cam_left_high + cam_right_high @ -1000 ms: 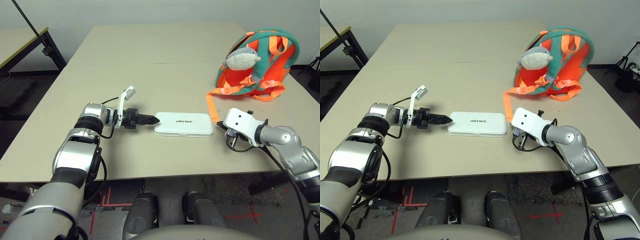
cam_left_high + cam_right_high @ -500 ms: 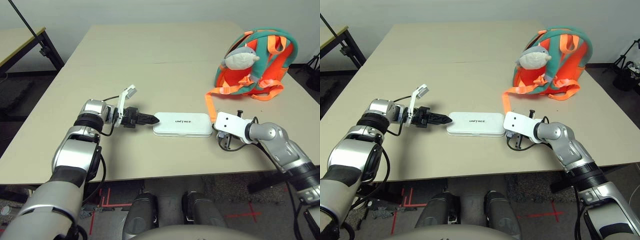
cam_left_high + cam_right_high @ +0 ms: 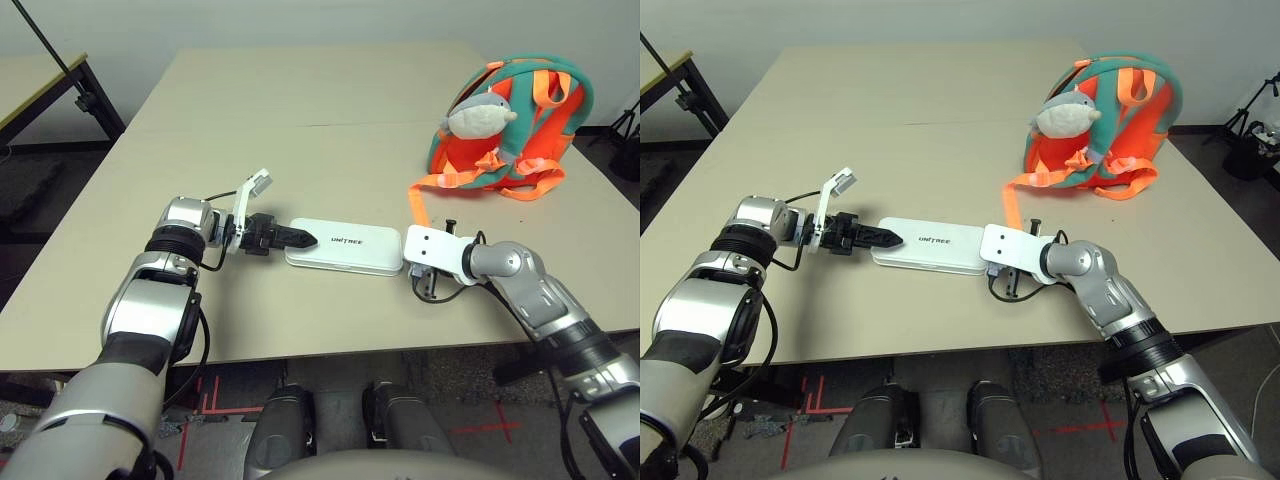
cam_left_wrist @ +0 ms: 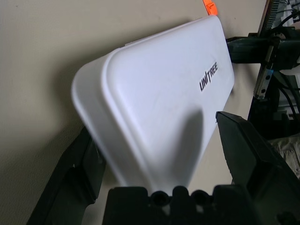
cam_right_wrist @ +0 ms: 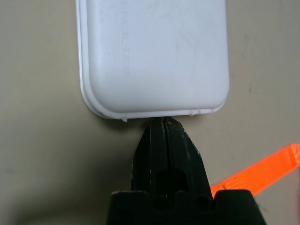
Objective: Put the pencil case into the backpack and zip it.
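Observation:
Next, my left gripper grabs the case's short end by the logo's U (image 3: 302, 257) to slip the pencil case into the backpack (image 3: 515, 130).
The white pencil case (image 3: 345, 247) lies flat on the tan table (image 3: 300, 120), near its front edge. My left gripper (image 3: 302, 238) is open, and the case's left end sits between its fingers (image 4: 248, 159) in the left wrist view. My right gripper (image 5: 164, 123) is shut, with its tip pressed against the case's right short end (image 5: 154, 61). The teal and orange backpack (image 3: 515, 130) stands at the back right with a grey-white plush shark (image 3: 480, 114) on its front. Neither gripper is near it.
An orange strap (image 3: 418, 205) trails from the backpack across the table to just behind my right gripper's white housing (image 3: 432, 245). Another table (image 3: 40, 80) and a black pole (image 3: 60, 50) stand beyond the far left. The table's front edge runs close below both grippers.
My shut right gripper has moved left and pushed the pencil case left along the table. Its left end now lies between the open left fingers. The left arm has stayed put.

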Controlling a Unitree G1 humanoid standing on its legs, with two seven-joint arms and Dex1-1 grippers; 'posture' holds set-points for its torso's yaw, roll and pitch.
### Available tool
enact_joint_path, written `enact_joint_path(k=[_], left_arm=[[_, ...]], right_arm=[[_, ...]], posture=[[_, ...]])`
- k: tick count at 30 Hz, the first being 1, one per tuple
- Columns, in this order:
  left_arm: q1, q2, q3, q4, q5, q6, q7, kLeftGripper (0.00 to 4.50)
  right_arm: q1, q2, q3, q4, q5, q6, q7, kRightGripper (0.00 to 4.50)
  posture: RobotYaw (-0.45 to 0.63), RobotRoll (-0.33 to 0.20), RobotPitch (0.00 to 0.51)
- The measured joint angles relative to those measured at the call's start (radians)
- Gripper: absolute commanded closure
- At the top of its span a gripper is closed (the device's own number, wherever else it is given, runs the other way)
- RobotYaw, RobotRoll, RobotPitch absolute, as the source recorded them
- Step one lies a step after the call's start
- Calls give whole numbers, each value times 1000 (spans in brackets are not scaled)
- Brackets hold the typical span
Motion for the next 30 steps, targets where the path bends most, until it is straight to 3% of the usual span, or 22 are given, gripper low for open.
enact_joint_path(k=[17,26,29,30], left_arm=[[12,-9,82,6,-40,-34,-1,0],[10,13,101,-12,-56,27,-37,0],[10,15,92,-19,-56,30,-39,586],[10,17,84,-22,-55,32,-43,224]], right_arm=[[15,-9,-11,-27,15,7,14,4453],[50,-48,-51,-41,49,27,13,4453],[55,-49,-51,-45,50,28,12,4500],[56,-49,-51,-46,50,28,11,4500]], posture=[[74,0,84],[76,0,87],[75,0,88],[75,0,88]])
